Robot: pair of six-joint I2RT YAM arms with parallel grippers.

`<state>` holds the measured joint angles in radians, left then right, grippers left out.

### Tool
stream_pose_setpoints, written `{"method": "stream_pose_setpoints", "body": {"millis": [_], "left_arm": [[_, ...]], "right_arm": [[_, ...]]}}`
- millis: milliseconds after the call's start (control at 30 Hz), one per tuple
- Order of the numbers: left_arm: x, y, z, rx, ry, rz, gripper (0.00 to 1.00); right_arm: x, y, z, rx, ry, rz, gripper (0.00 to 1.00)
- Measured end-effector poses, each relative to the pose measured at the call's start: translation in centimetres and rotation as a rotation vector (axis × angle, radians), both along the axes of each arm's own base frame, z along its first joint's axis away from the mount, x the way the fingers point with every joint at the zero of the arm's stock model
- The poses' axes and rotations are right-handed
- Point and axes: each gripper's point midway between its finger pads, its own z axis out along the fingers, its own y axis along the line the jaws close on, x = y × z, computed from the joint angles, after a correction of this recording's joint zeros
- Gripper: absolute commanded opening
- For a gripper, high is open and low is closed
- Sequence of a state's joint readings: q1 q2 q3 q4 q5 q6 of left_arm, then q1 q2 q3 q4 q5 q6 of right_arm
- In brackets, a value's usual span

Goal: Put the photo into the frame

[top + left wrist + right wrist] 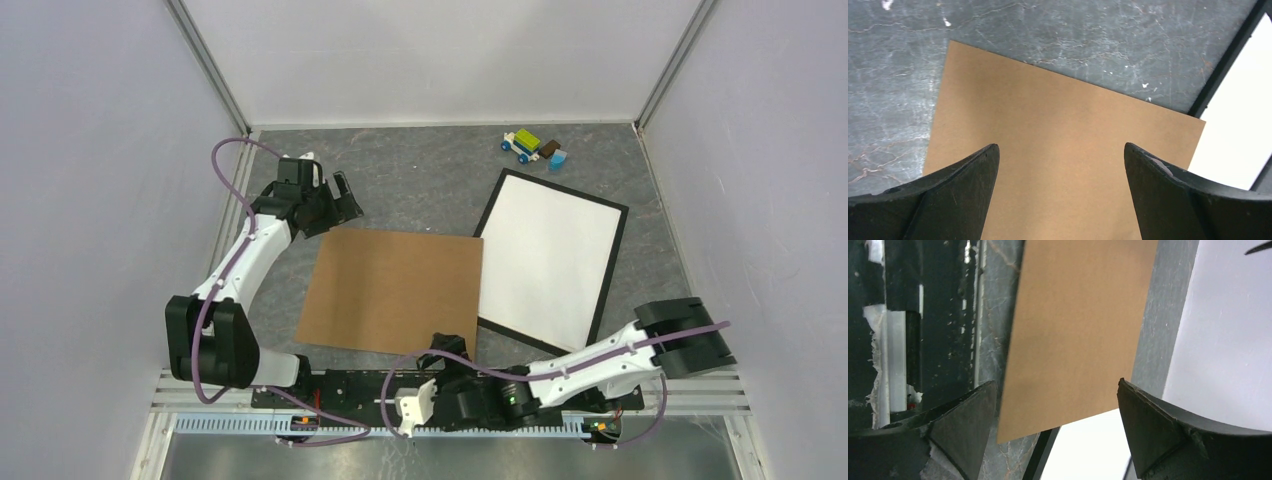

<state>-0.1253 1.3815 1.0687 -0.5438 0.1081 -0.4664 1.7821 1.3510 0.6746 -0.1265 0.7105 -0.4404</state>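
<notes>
The robot's right gripper will next take the brown backing board point(395, 290) by its near corner beside the frame, so its far edge stays free to go into the frame.
The black frame point(610, 272) lies flat at the right of the table. The photo point(550, 260) rests inside it, plain white back up; the cat print does not show. The brown backing board point(395, 290) lies flat at the middle, its right edge on top of the frame's left side. My left gripper point(335, 195) is open and empty above the board's far left corner; its wrist view shows the board point(1058, 125), the frame point(1228, 65) and the photo point(1238, 135). My right gripper point(450, 348) is open and empty over the board's near right corner point(1078, 325), by the frame point(1043, 455) and photo point(1088, 450).
A small toy of coloured blocks point(533, 148) sits at the far edge, behind the frame. The arms' mounting rail point(300, 385) runs along the near edge. Grey walls close in the table on three sides.
</notes>
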Motion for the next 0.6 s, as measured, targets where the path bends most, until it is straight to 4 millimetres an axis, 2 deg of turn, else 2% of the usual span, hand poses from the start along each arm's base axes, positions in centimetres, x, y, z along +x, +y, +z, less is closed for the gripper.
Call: {"method": "stream_pose_setpoints", "body": {"millis": [100,233,600], "left_arm": [[0.0,-0.8,0.3,-0.024,-0.009,-0.028,0.99],[-0.1,-1.3,1.3,-0.038,-0.060,-0.044,0.99],[-1.1,-1.3,3.4,-0.053,-0.142,-0.051,0.99]], "right_arm": [[-0.1,-0.2,-1.8,-0.066,-0.058,-0.013,0.89],[0.4,0.0,-2.6,-0.094,-0.118,-0.065,0.83],[0.6,0.0,-4.2,-0.126,-0.186,-0.139,0.84]]}}
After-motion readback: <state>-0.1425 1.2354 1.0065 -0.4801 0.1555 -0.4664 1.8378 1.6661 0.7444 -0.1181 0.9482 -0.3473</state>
